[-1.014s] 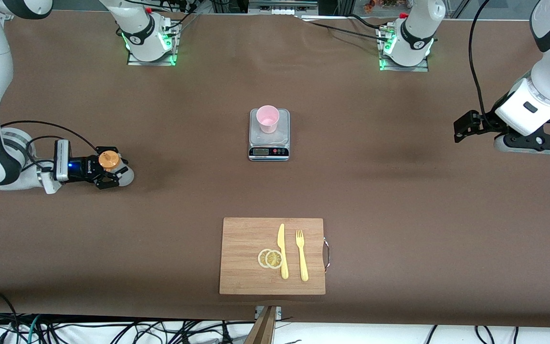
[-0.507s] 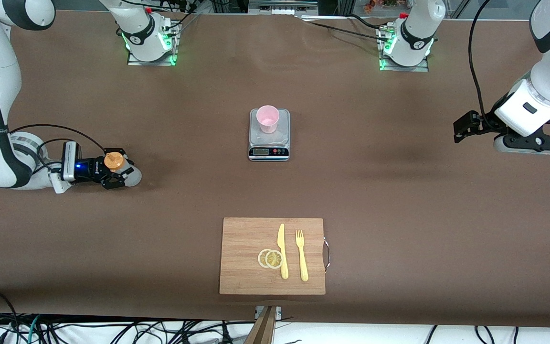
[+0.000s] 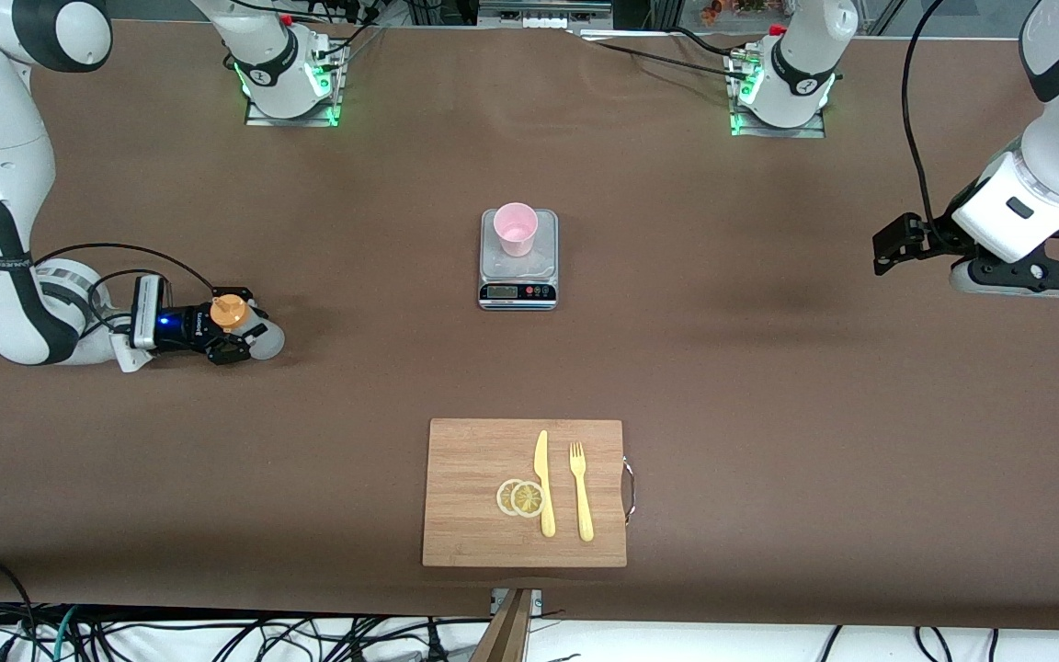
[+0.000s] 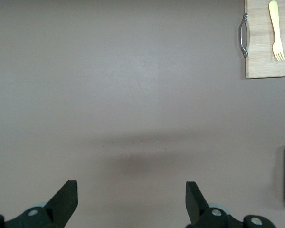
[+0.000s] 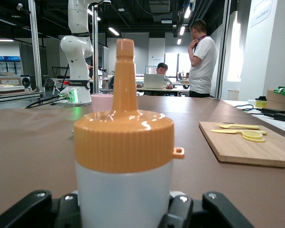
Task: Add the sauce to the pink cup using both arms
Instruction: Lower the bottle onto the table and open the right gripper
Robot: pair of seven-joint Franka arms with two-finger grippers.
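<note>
The right gripper is ready to open now, as the sauce bottle's base (image 3: 268,342) sits low at the brown tabletop in the front view, so the bottle would stand.
The sauce (image 3: 244,329), a whitish squeeze bottle with an orange nozzle cap, stands upright in my right gripper (image 3: 233,338), which is shut on its body low over the table at the right arm's end. In the right wrist view the sauce (image 5: 123,156) fills the middle, with the right gripper (image 5: 123,211) clamped round its base. The pink cup (image 3: 516,228) sits on a scale mid-table, and its rim (image 5: 102,100) shows past the bottle. My left gripper (image 3: 1030,278) hangs open over bare table at the left arm's end. The left gripper (image 4: 130,194) holds nothing.
The cup stands on a small kitchen scale (image 3: 518,276). A wooden cutting board (image 3: 474,515) with a handle lies nearer the camera and carries a yellow knife (image 3: 543,483), a fork (image 3: 581,492) and lemon slices (image 3: 520,497). Two arm bases with green lights stand along the table's back edge.
My right gripper has carried the sauce a short way toward the middle of the table. The left arm has not moved.
</note>
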